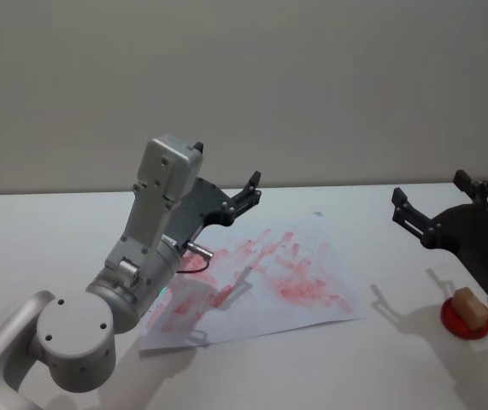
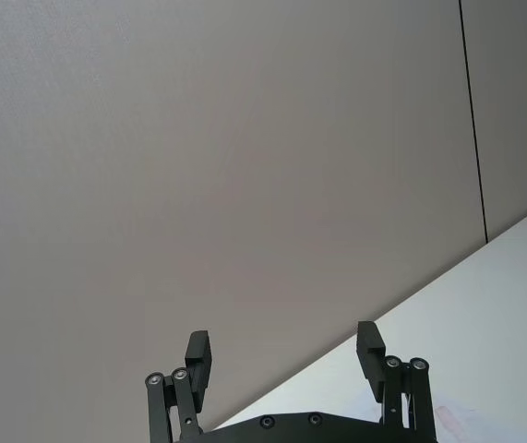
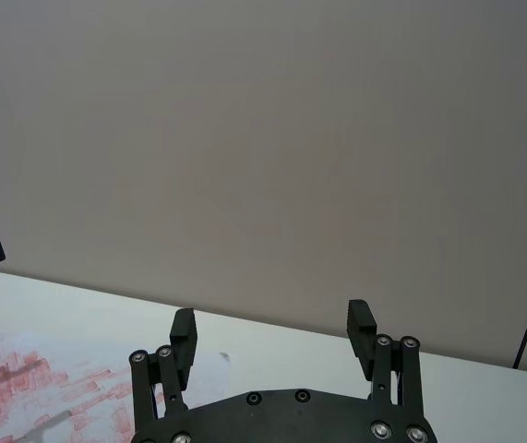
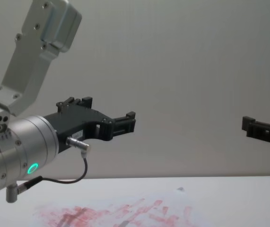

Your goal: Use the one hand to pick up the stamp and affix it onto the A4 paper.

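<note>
I should next take hold of the stamp point(image 1: 472, 307) with my right gripper by its long wooden sides, because the stamp's bottom is resting on the red ink pad.
The stamp point(image 1: 472, 307), a small tan wooden block, rests on a round red ink pad point(image 1: 461, 325) near the table's right edge. My right gripper point(image 1: 430, 193), on the wrist with the blue-lit ring, hovers open and empty above the table, just beyond the stamp; its spread fingers point(image 3: 183, 332) point toward the wall. The A4 paper point(image 1: 271, 272), white with smeared red marks, lies flat mid-table, also seen low in the chest view point(image 4: 125, 211). My left gripper point(image 1: 242, 201), on the wrist with the green-lit ring, is held open and empty above the paper's far left part point(image 4: 125, 124).
The white table point(image 1: 47, 222) runs back to a plain grey wall. A thin black cable point(image 4: 73, 178) dangles from the left wrist. The bulky left arm point(image 1: 132, 282) covers the paper's far left corner.
</note>
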### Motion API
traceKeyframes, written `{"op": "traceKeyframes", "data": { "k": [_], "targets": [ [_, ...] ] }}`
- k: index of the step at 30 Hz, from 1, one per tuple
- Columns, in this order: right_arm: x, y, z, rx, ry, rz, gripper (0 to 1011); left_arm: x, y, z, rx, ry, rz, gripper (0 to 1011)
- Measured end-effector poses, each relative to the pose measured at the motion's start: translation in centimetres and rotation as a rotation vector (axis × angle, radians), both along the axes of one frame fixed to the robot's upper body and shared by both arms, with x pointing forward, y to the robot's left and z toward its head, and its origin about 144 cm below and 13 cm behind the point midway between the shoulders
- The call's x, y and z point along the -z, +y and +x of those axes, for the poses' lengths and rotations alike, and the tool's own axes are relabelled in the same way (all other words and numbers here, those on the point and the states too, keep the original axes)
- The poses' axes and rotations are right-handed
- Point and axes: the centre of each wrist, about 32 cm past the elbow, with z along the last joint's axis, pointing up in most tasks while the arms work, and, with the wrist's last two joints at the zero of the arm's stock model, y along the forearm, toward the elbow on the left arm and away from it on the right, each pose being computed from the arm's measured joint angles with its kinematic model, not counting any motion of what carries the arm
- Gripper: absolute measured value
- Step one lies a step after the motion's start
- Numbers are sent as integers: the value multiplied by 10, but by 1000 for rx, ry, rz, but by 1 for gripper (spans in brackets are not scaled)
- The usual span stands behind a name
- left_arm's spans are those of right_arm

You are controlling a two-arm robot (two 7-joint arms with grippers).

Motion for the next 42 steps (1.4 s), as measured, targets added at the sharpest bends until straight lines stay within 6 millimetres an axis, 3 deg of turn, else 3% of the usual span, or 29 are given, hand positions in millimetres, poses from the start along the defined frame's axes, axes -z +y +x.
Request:
{"op": "traceKeyframes", "data": {
  "k": [42],
  "targets": [
    [0,0,-1,2,2,0,1001,0,0,0,0,0,0,1001]
  ]
}}
